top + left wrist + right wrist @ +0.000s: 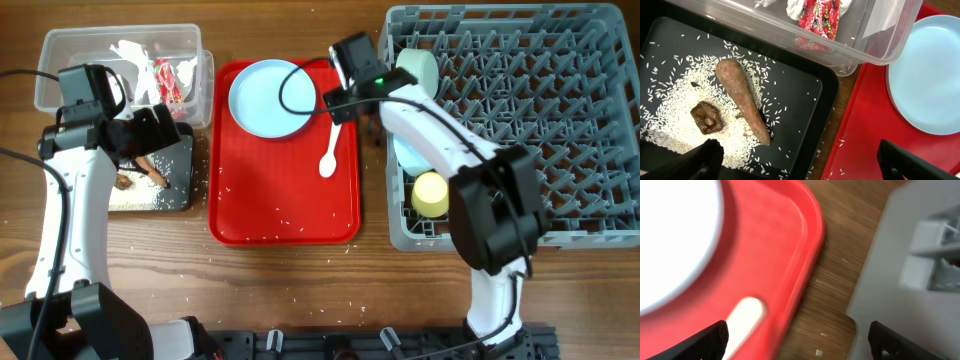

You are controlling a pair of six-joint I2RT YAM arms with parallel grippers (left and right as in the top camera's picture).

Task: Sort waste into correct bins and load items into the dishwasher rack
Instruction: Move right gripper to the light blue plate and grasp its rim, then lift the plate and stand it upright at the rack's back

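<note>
The robot's right gripper should next grab the pale plate (265,97) by its rim facing the grey rack, so the far rim of the plate stays free to load into the rack.
The clear tub (60,92) at top left holds the red-and-white wrapper (168,78) and paper scraps. The black tray (180,160) below it holds rice crumbs (130,197), the brown stick (152,170) and the brown lump (124,181). The wrapper (820,15), stick (742,97) and lump (706,117) also show in the left wrist view. The pale plate (265,97) and white spoon (330,155) lie on the red tray (285,210). The grey rack (520,120) holds a whitish bowl (420,68), a pale teal bowl (408,155) and the yellow cup (431,193). My left gripper (800,165) is open and empty above the black tray's right edge. My right gripper (800,340) is open and empty over the gap between the red tray and the rack, with the spoon handle (745,317) beside one finger.
Loose rice grains are scattered on the red tray and on the wooden table around it. A narrow strip of bare table (840,265) separates the red tray (770,245) from the rack wall (900,270). The black tray (805,100) abuts the tub (790,35).
</note>
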